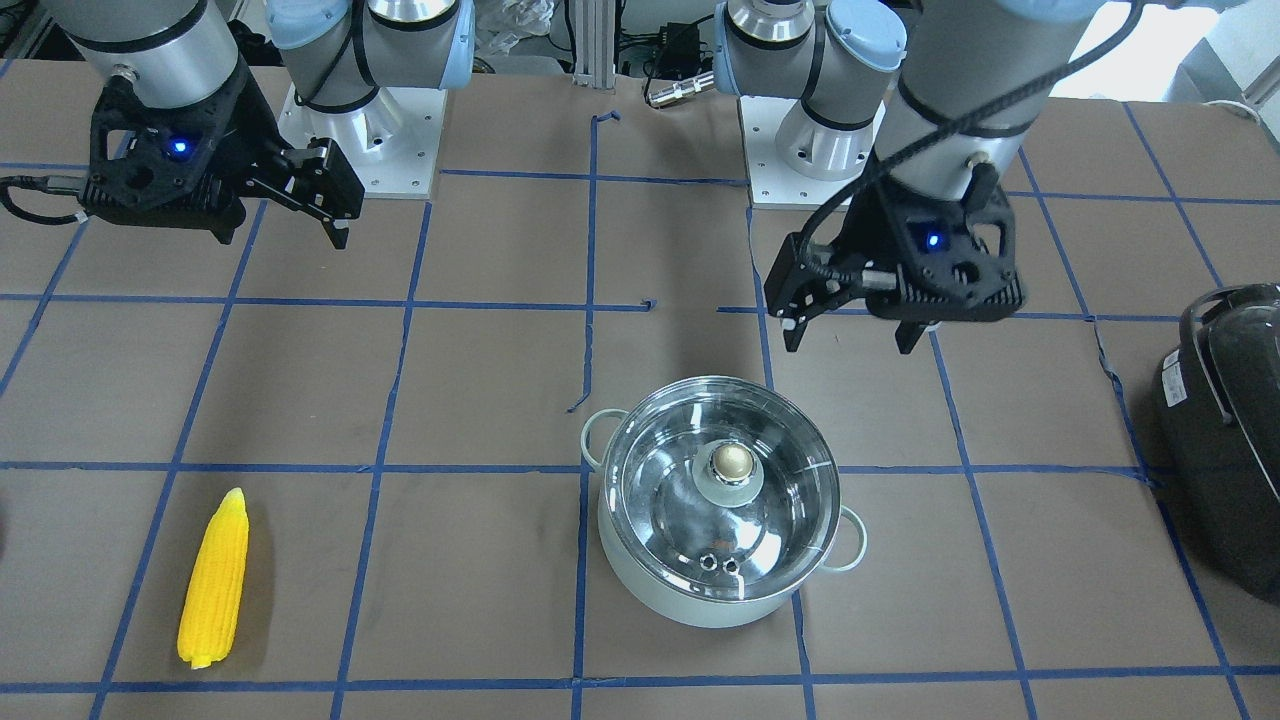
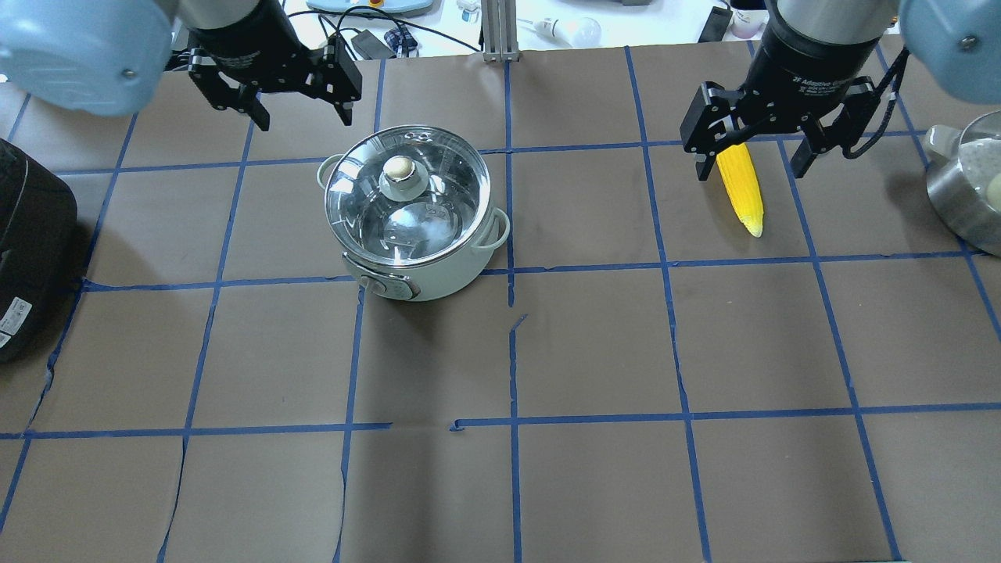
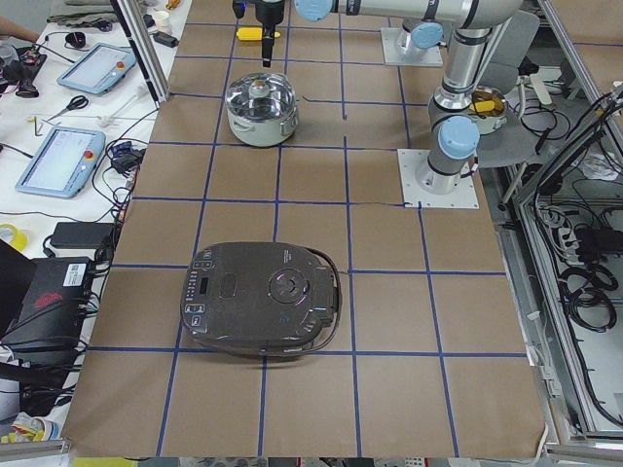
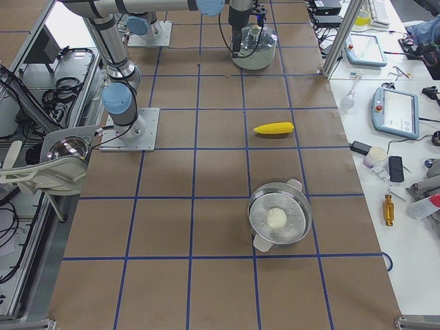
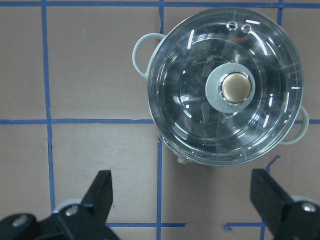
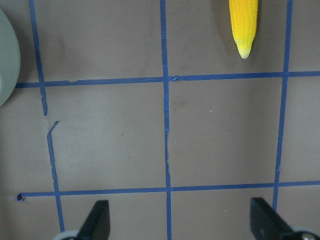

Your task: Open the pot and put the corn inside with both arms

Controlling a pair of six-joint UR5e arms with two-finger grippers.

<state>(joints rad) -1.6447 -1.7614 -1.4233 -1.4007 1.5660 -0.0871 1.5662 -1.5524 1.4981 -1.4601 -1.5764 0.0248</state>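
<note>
I will open the pot for the corn (image 1: pixel 215 580), and for that I will next grab the glass lid with my left gripper by its brass knob (image 1: pixel 732 461).
The pale mint-green pot (image 1: pixel 700 600) stands on the table with its glass lid (image 2: pixel 438 195) on; the brass knob (image 5: pixel 236 87) is on top. It also shows in the overhead view (image 2: pixel 438 277). The yellow corn (image 1: pixel 215 580) lies flat on the table, well apart from the pot; it also shows in the overhead view (image 2: pixel 741 191) and the right wrist view (image 6: pixel 243 22). My left gripper (image 1: pixel 848 340) is open and empty, high up near the pot, touching nothing. My right gripper (image 2: pixel 752 168) is open and empty, raised above the table near the corn.
A large black appliance (image 1: pixel 1225 420) sits at the table's end on my left side. An open steel pot with a round white thing inside (image 4: pixel 278 220) stands beyond the corn on my right side. Blue tape lines grid the brown table cover.
</note>
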